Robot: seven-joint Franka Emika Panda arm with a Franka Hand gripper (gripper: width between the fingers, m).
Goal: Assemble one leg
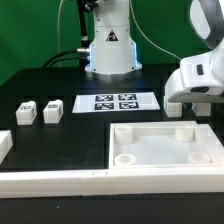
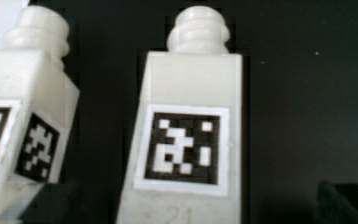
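Note:
In the wrist view my gripper's fingers reach down beside the middle leg's tagged body [image 2: 188, 150], so it is time to close on the middle leg now.
In the wrist view two white legs stand close up, each with a square marker tag and a ribbed peg tip. The middle leg [image 2: 194, 120] lies between my fingers; the other leg [image 2: 25, 120] is beside it. My gripper [image 2: 197, 208] is open: two dark fingertips [image 2: 350, 200] show, a clear gap away from the middle leg. In the exterior view my gripper [image 1: 182, 104] hangs low at the right, behind the tray, and partly hides these legs. Two more small legs [image 1: 26, 110] [image 1: 52, 111] sit at the exterior view's left.
The large white tray [image 1: 165, 150] with round corner sockets lies in front. A long white rail [image 1: 60, 180] runs along the front, with a white block [image 1: 4, 145] at the far left. The marker board [image 1: 115, 102] lies in the middle, the robot base [image 1: 110, 45] behind it.

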